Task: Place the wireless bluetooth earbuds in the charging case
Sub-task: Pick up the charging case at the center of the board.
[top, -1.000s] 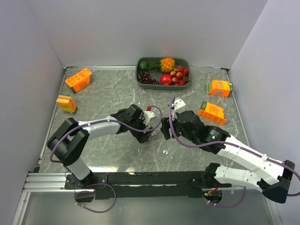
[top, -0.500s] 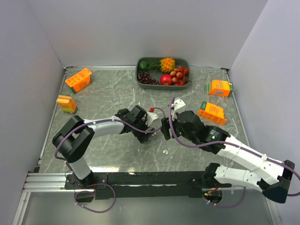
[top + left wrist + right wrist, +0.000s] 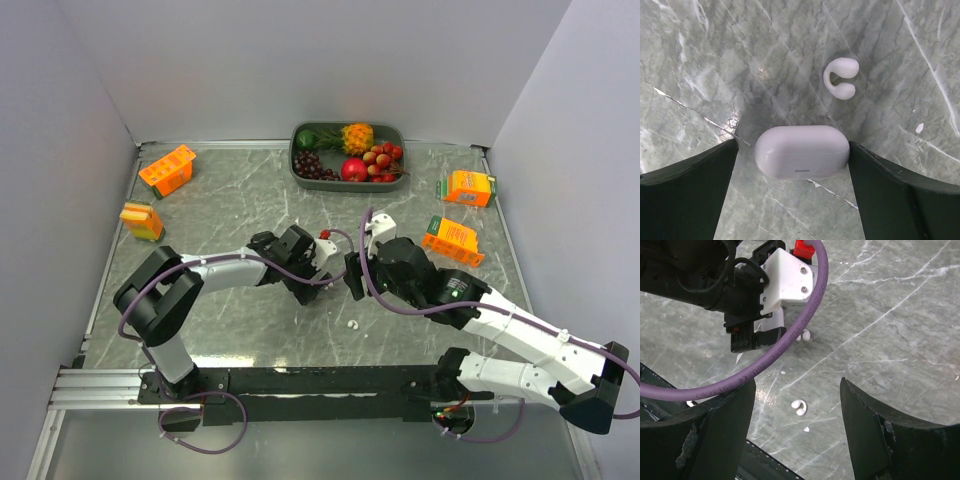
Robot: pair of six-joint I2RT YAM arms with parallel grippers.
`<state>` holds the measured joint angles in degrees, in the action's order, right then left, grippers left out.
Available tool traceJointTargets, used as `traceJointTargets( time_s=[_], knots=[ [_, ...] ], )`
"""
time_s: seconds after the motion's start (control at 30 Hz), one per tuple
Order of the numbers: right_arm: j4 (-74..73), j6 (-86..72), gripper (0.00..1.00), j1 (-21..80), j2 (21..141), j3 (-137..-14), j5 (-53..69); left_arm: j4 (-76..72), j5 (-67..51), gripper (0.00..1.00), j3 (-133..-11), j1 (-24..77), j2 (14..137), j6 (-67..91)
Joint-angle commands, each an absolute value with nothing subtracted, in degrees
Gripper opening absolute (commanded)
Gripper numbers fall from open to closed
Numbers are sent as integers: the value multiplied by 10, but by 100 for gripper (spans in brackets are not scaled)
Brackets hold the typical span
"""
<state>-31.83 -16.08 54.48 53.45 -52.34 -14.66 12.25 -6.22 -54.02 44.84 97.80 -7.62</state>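
My left gripper grabs the charging case (image 3: pixel 801 151) by its rounded ends next, so the lid's long seam stays free to open for inserting the earbuds.
The white charging case (image 3: pixel 801 151) lies closed on the marble table between the fingers of my left gripper (image 3: pixel 794 144), which is open around it; the right finger is at its end. One white C-shaped earbud (image 3: pixel 841 84) lies just beyond the case and also shows in the right wrist view (image 3: pixel 804 335). A second white earbud (image 3: pixel 799 407) lies on the table below my open, empty right gripper (image 3: pixel 797 382); it also shows in the top view (image 3: pixel 352 324). The two grippers (image 3: pixel 322 272) (image 3: pixel 352 280) sit close together mid-table. No black earbuds are in view.
A green tray of fruit (image 3: pixel 296 165) stands at the back. Orange cartons lie at the left (image 3: pixel 166 169) (image 3: pixel 142 221) and at the right (image 3: pixel 468 187) (image 3: pixel 452 239). The left arm's purple cable (image 3: pixel 790 340) crosses the right wrist view.
The left gripper moved a little to the right, closer to the right gripper, then held still. The right arm has not moved.
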Motion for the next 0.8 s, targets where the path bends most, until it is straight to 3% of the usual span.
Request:
traceJointTargets(
  time_s=[0.0,0.77],
  knots=[
    [-310,-174,75,543,521,-525,-147,136,-95,96,-549,456,1004,-62],
    [-316,-183,75,543,499,-534,-142,178,-88,96,-536,456,980,-37]
  ],
)
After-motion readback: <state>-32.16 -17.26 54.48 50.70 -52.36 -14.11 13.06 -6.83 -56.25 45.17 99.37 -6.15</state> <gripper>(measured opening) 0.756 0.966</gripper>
